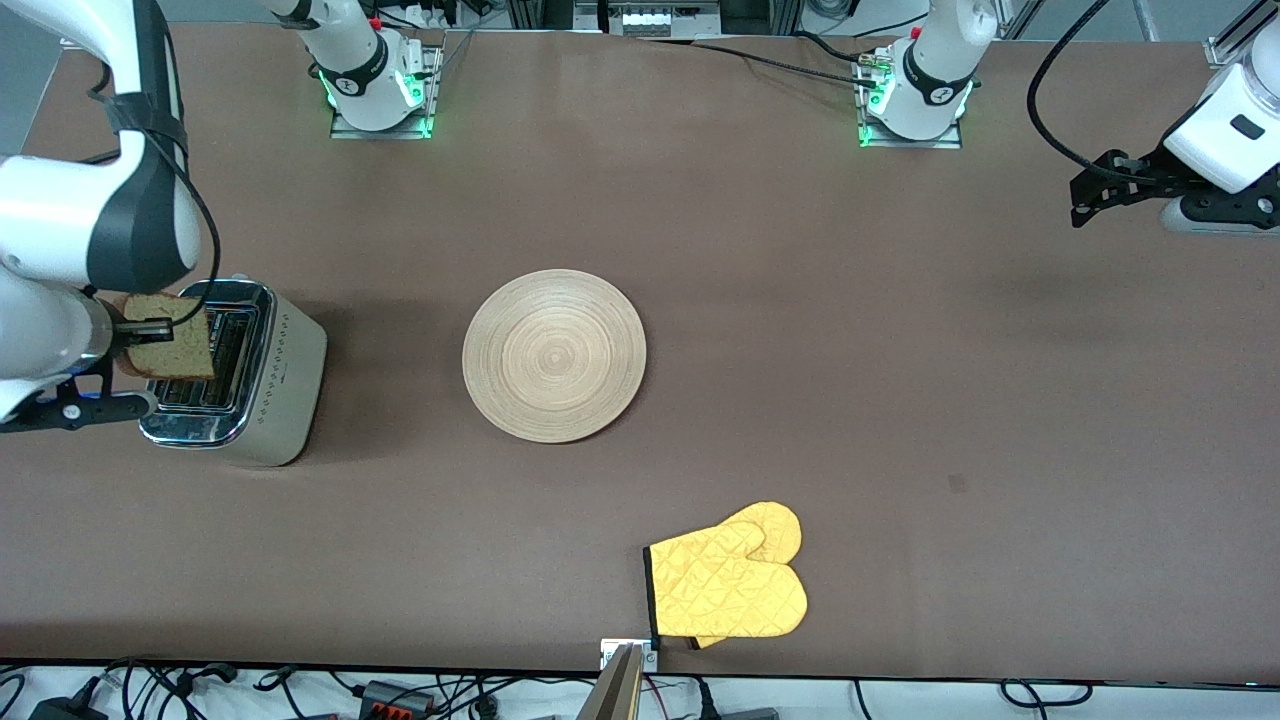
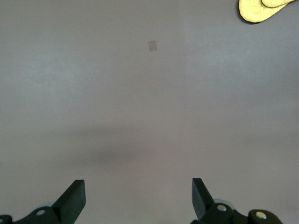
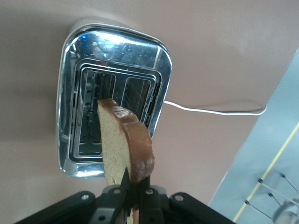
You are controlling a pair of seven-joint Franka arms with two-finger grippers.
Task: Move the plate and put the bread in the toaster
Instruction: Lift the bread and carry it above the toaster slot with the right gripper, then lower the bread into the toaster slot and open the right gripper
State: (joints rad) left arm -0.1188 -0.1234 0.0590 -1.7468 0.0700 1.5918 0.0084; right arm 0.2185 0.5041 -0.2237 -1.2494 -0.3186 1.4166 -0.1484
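Note:
My right gripper lowers the bread slice [image 1: 168,342] into the toaster slot [image 1: 229,342] next and only then releases it, since the slice hangs above with its lower edge outside the slot's rim.
My right gripper [image 1: 150,328] is shut on the bread [image 1: 170,337], a light brown slice with a darker crust, and holds it on edge over the toaster [image 1: 250,375] at the right arm's end of the table. In the right wrist view the bread [image 3: 125,147] hangs above the toaster's chrome top [image 3: 112,51] with both slots open below. The round light-wood plate [image 1: 554,355] lies flat near the table's middle. My left gripper [image 1: 1090,195] is open and empty, up over the left arm's end of the table; its fingertips [image 2: 74,196] frame bare table.
A yellow oven mitt [image 1: 728,586] lies near the table's front edge, nearer to the front camera than the plate; it also shows in the left wrist view [image 2: 264,9]. The toaster's white cord [image 3: 215,111] runs off toward the table edge.

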